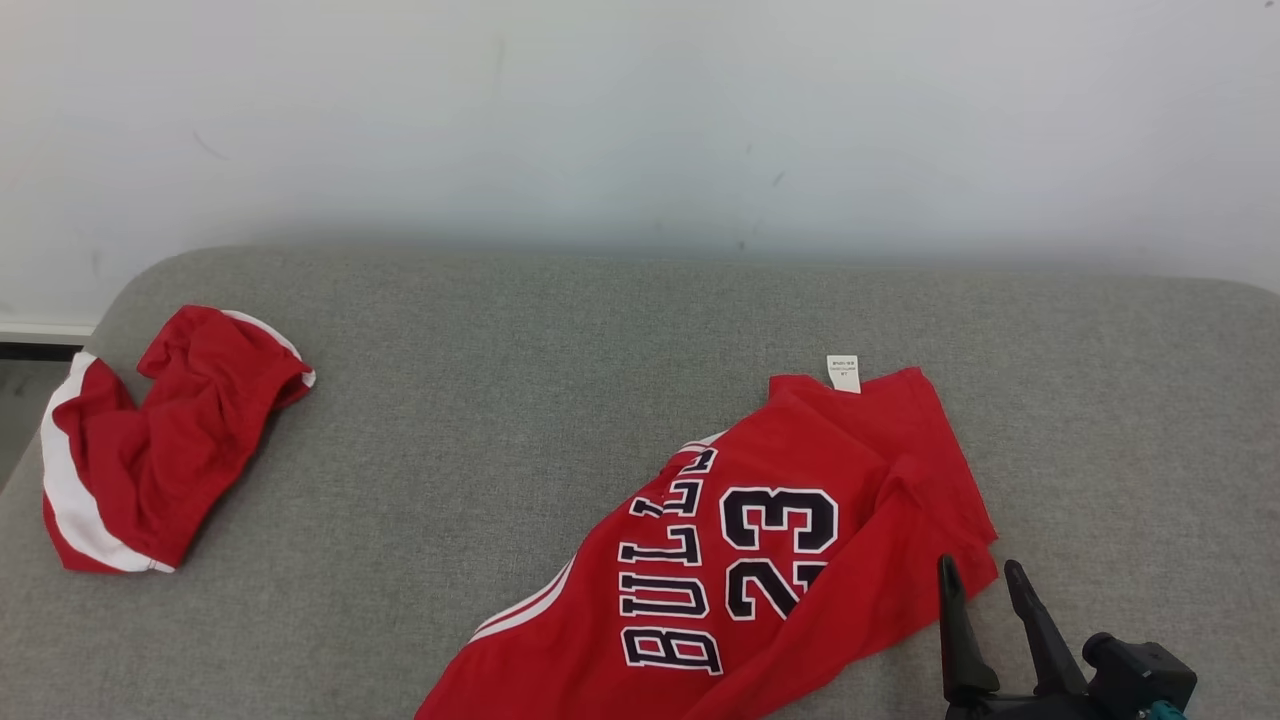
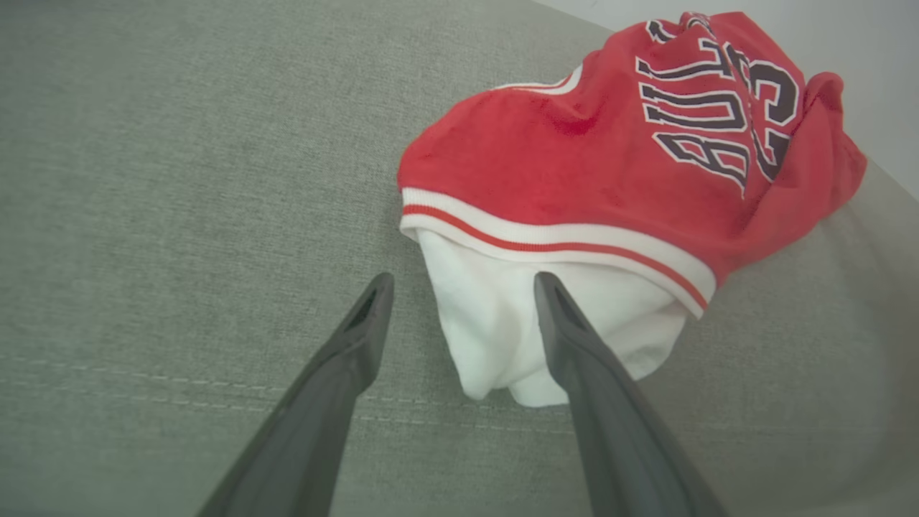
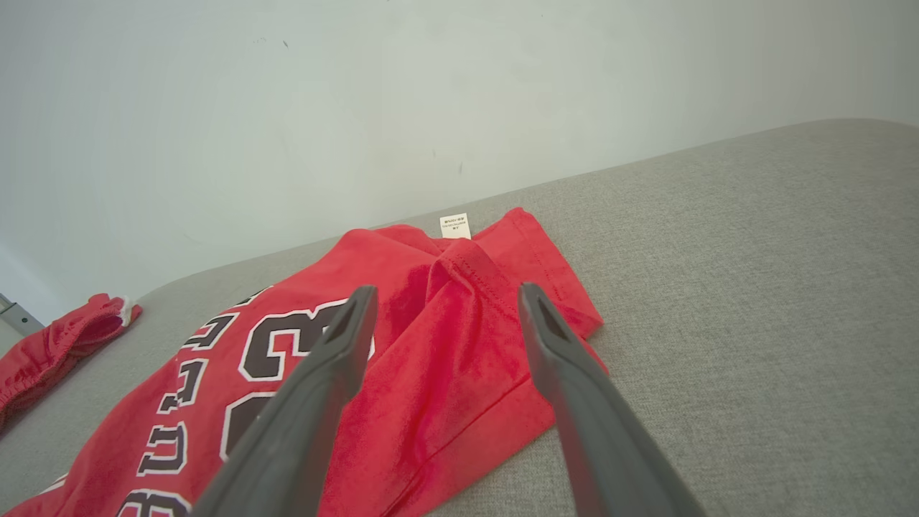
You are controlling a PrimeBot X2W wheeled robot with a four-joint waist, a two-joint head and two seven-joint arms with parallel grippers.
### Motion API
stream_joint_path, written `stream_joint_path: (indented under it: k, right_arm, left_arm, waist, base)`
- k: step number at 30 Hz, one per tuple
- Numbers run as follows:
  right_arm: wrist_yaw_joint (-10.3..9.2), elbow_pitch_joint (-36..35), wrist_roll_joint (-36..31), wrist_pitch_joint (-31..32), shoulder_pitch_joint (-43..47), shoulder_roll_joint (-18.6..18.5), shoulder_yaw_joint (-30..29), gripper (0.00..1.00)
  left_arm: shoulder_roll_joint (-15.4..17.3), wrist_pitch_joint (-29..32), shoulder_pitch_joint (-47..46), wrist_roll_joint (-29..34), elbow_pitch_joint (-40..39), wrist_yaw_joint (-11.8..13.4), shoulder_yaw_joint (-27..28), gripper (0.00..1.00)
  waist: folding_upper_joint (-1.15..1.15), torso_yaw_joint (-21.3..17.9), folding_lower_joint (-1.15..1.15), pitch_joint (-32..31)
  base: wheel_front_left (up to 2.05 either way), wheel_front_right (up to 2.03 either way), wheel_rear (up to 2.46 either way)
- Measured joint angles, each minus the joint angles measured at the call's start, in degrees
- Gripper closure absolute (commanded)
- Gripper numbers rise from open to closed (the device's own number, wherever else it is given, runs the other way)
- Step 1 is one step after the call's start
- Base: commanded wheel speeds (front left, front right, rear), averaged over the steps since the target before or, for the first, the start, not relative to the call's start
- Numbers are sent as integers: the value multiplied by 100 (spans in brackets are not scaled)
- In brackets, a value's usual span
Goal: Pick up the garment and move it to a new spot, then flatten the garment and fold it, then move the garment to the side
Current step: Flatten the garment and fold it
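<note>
The jersey's white flap bunches into a raised fold (image 2: 484,372) past its striped trim, so my left gripper grabs the jersey by that white flap (image 2: 495,345) next.
The garment (image 1: 780,540) is a red jersey with dark "BULLS 23" lettering, lying rumpled on the grey cushion toward the front right. Its white care tag (image 1: 843,373) sticks out at the far edge. My right gripper (image 1: 979,566) stands open at the jersey's right hem; in the right wrist view its fingers (image 3: 446,291) straddle a raised fold of the red garment (image 3: 445,345). My left gripper (image 2: 463,278) is open over the garment's (image 2: 574,158) striped trim, with a white flap of cloth (image 2: 495,337) lying between its fingers, not pinched.
A second red and white garment (image 1: 160,440) lies bunched at the cushion's left end, also seen as a red heap (image 3: 50,345) in the right wrist view. The grey cushion (image 1: 500,400) stretches bare between them. A white wall (image 1: 640,120) runs close behind.
</note>
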Motion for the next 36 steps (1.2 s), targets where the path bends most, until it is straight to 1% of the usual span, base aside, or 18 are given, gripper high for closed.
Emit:
stream_joint_path:
  k: [3, 8, 12, 15, 18, 19, 20, 21, 27, 32, 36]
  right_arm:
    - [0, 1, 0, 0, 8, -1, -4, 0]
    - [0, 16, 0, 0, 10, -1, 60, 0]
    - [0, 31, 1, 0, 3, 1, 99, 0]
    - [0, 42, 1, 0, -1, -1, 94, 0]
    - [0, 55, 0, 0, -23, 0, 87, 0]
    - [0, 57, 0, 0, -27, 0, 83, 0]
    - [0, 55, 0, 0, -34, -1, 76, 0]
    - [0, 52, -1, 0, -42, 0, 75, 0]
    - [0, 36, -1, 0, -146, 0, 79, 0]
    - [0, 30, -3, 0, -246, 0, 73, 0]
    - [0, 22, -4, 0, -361, 0, 69, 0]
  left_arm:
    - [51, -24, -54, -1, -161, 2, 169, 0]
    - [161, -40, -338, 0, -148, 2, 330, 0]
    - [213, -41, -499, 0, -33, 0, 328, 0]
    - [277, -32, -622, 14, 177, -1, 221, 0]
    - [307, 109, -764, 19, 455, -2, 64, 0]
    - [315, 110, -808, 20, 511, -2, 18, 40]
    - [324, 110, -921, 19, 617, -8, -88, 59]
    - [321, 107, -972, 18, 627, -26, -122, 100]
    - [420, 57, -1389, 2, 695, -29, -348, 100]
    - [671, 32, -1937, -38, 606, -38, -412, 100]
    - [732, 82, -2405, -31, 520, -40, -466, 100]
  waist:
    - [0, -3, 0, -15]
    - [0, -55, 0, -19]
    - [0, -107, 0, -2]
    - [0, -155, 0, 39]
    - [1, -202, 0, 88]
    - [0, -217, 0, 106]
    - [0, -243, 0, 146]
    - [0, -255, 0, 168]
    - [0, -318, 0, 294]
    - [0, -382, 0, 410]
    - [0, -467, 1, 510]
  base:
    - [0, 0, 0]
    - [0, 0, 0]
    - [0, 0, 0]
    - [0, 0, 0]
    - [0, 0, 0]
    - [0, 0, 0]
    - [0, 0, 0]
    - [0, 0, 0]
    - [0, 0, 0]
    - [0, 0, 0]
    - [0, 0, 0]
